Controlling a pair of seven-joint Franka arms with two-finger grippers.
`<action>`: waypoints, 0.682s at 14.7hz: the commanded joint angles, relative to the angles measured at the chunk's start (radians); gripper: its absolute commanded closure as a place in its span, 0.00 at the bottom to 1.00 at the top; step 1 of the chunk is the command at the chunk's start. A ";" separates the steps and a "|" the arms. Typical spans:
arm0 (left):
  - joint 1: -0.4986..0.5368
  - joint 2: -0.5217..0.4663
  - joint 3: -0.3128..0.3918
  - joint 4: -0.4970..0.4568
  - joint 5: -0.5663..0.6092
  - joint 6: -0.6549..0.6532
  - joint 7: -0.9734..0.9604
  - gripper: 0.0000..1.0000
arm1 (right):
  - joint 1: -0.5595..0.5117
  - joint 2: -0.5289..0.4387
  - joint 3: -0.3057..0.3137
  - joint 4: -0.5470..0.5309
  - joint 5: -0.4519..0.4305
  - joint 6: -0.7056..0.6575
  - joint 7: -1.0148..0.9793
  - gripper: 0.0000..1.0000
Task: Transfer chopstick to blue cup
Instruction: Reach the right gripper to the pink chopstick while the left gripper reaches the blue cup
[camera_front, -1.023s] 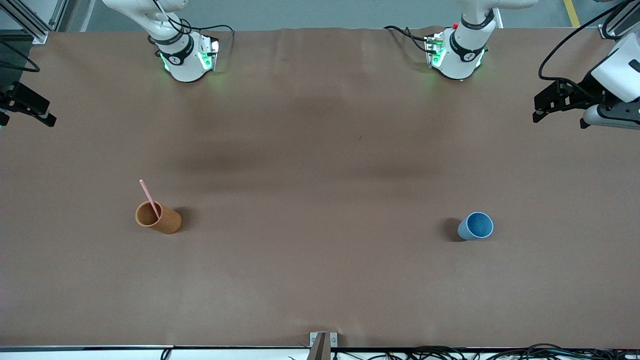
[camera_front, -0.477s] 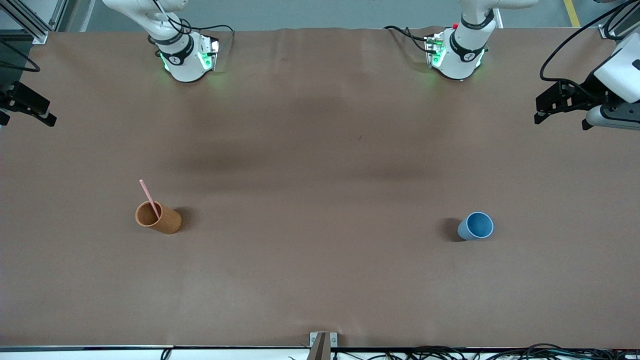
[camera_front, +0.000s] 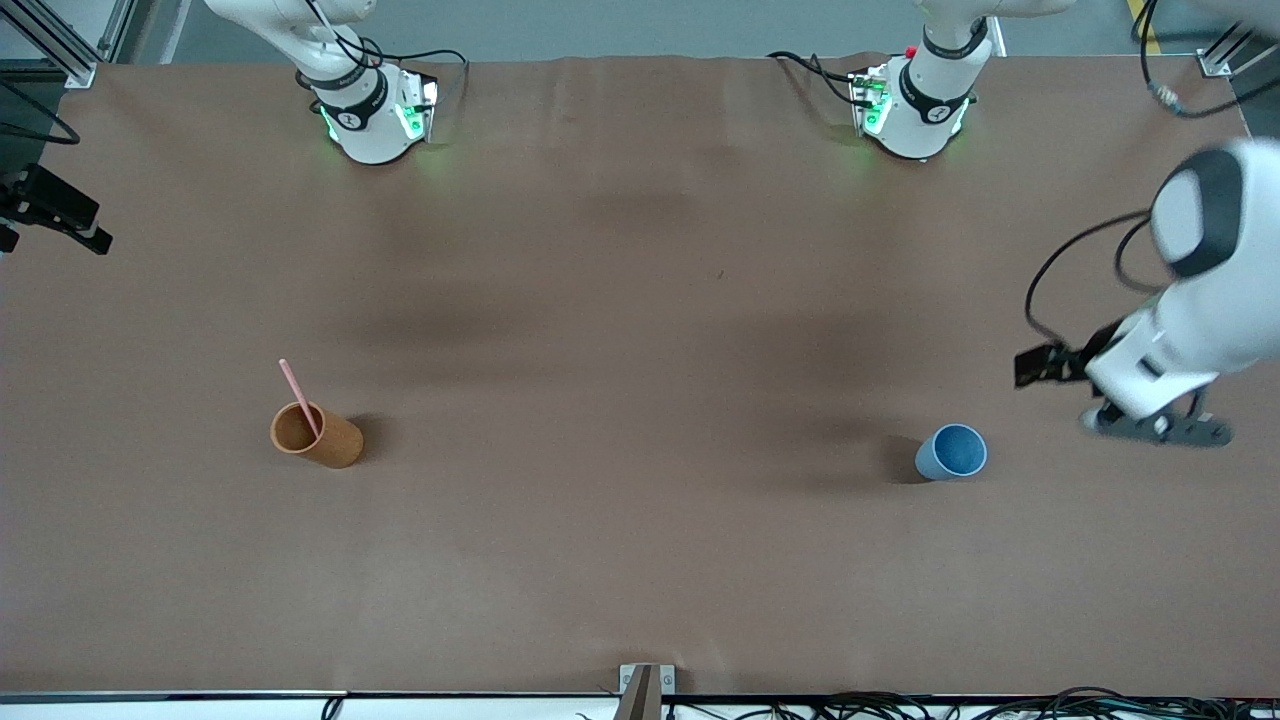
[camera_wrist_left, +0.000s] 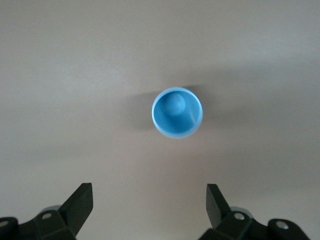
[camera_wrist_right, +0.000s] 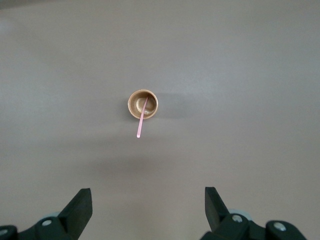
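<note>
I will pick up the pink chopstick with my right gripper by its thick exposed end (camera_front: 286, 366), so the thin tip stays free to go into the blue cup (camera_front: 952, 452).
The blue cup (camera_front: 952, 452) stands upright and empty toward the left arm's end of the table. The pale pink chopstick (camera_front: 298, 393) leans in an orange-brown cup (camera_front: 315, 435) toward the right arm's end. My left gripper (camera_front: 1160, 430) hangs open and empty in the air over the table beside the blue cup, on the left arm's end side. In the left wrist view its gripper (camera_wrist_left: 148, 189) is wide open with the blue cup (camera_wrist_left: 177, 112) ahead. My right gripper (camera_wrist_right: 147, 192) is open and empty, high up, looking down on the orange-brown cup (camera_wrist_right: 143, 104) and chopstick (camera_wrist_right: 141, 120).
The brown table cover (camera_front: 640, 330) is bare between the two cups. Both arm bases (camera_front: 370, 120) stand along the table edge farthest from the front camera. A small metal bracket (camera_front: 646, 680) sits at the edge nearest it.
My left arm has swung from the table's end, coming nearer to the front camera and stopping over the table beside the blue cup. The right arm, cups and chopstick have not moved.
</note>
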 joint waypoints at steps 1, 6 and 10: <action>-0.004 0.092 0.003 0.017 -0.003 0.090 0.014 0.00 | -0.010 0.000 0.010 -0.058 -0.001 0.065 -0.003 0.02; 0.007 0.157 0.001 -0.120 -0.006 0.350 0.008 0.03 | 0.008 0.000 0.013 -0.280 -0.001 0.299 0.000 0.03; 0.007 0.203 0.001 -0.120 -0.014 0.373 -0.006 0.84 | 0.050 0.001 0.013 -0.511 -0.001 0.589 0.046 0.03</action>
